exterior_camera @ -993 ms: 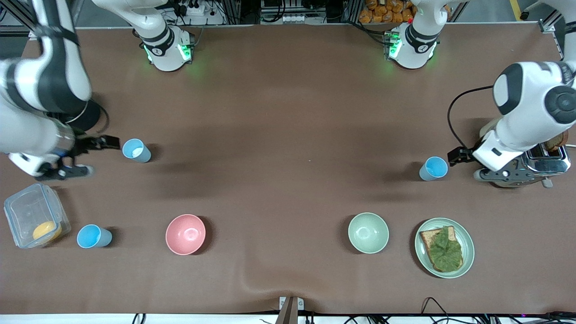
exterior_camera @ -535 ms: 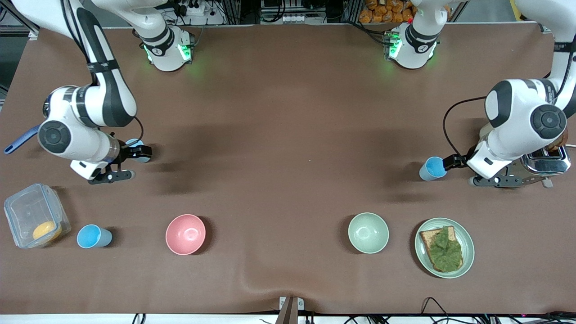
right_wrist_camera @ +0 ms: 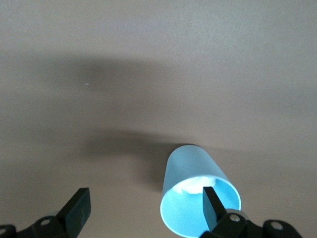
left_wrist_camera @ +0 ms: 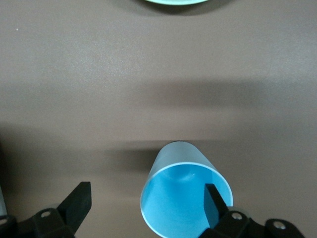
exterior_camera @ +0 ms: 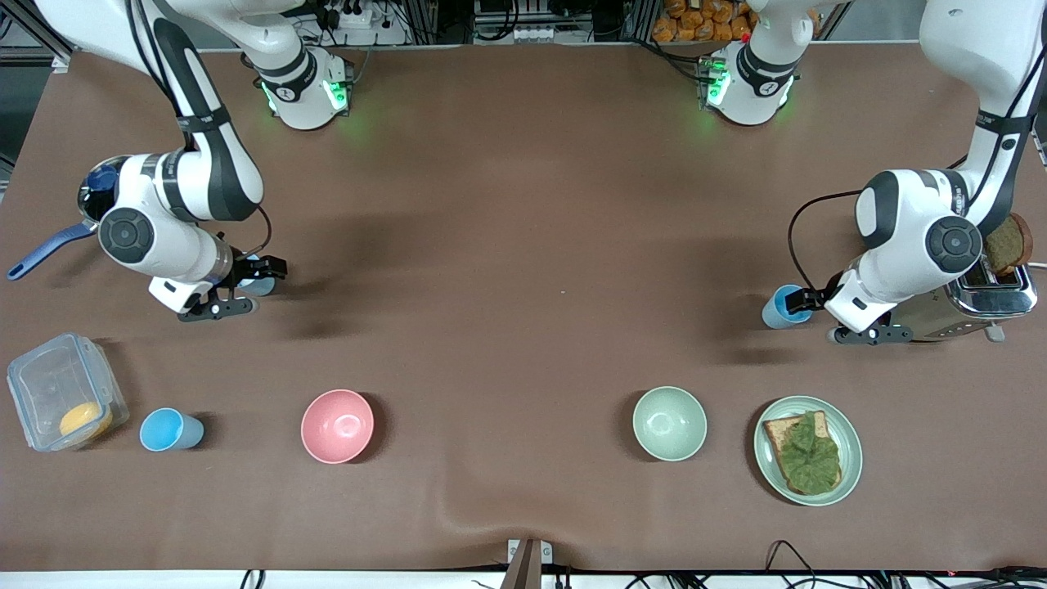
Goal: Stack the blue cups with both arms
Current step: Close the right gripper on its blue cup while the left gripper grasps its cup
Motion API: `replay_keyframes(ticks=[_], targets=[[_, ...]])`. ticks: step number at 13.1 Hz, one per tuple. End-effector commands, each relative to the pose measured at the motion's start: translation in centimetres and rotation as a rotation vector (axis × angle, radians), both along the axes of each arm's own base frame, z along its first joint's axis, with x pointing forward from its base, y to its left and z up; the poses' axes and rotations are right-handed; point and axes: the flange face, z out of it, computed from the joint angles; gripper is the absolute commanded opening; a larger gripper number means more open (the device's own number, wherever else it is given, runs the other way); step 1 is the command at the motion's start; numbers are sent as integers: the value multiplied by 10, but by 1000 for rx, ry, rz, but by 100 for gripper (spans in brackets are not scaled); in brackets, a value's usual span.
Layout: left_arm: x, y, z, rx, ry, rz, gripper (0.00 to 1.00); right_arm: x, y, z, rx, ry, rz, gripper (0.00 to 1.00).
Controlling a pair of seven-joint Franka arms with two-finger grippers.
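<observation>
This blue cup should be stacked with the other blue cups, so the left gripper will next take hold of it by its rim (left_wrist_camera: 142,197).
A paler blue cup (exterior_camera: 262,285) with a whitish patch inside stands upright toward the right arm's end of the table. My right gripper (exterior_camera: 245,288) is open at it. In the right wrist view one finger (right_wrist_camera: 212,206) is inside the cup (right_wrist_camera: 190,173) and the other stands well outside; the gripper (right_wrist_camera: 144,202) straddles the cup wall. A brighter blue cup (exterior_camera: 775,312) stands toward the left arm's end. My left gripper (exterior_camera: 828,317) is open, with one finger (left_wrist_camera: 214,204) inside that cup (left_wrist_camera: 173,203); the gripper (left_wrist_camera: 147,197) straddles its wall.
A third blue cup (exterior_camera: 168,429) stands beside a clear container (exterior_camera: 49,384). A pink bowl (exterior_camera: 337,425), a pale green bowl (exterior_camera: 669,423) and a plate (exterior_camera: 851,458) with toast sit nearer the front camera. A toaster (exterior_camera: 994,298) is beside the left gripper.
Both arms have swung in toward their cups. Each gripper has come down to its cup, with one finger now inside the rim. The cups have not moved.
</observation>
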Motion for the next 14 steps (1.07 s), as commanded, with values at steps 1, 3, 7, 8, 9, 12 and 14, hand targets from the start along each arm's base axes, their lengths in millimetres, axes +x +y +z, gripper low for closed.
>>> replay_keyframes(ticks=[1,3,7,8,9,12,14], targets=[[-2,3,-6,0,3,14,100,-22,-7,10,9,-39,-9,100],[-3,1,-8,-1,8,13,100,-32,-7,1,11,-74,-8,100],[-7,0,-18,-3,27,11,100,-45,-9,-4,14,-93,-12,100],[-7,2,-18,-4,27,15,97,-47,-9,-8,15,-114,-9,100],[-9,0,-20,-4,32,9,85,-50,-9,-13,14,-113,-8,100],[-8,-5,-20,-4,31,4,32,-53,-9,-20,17,-94,17,93],[-5,-10,-15,-5,19,8,0,-54,-19,-25,21,-79,28,57]])
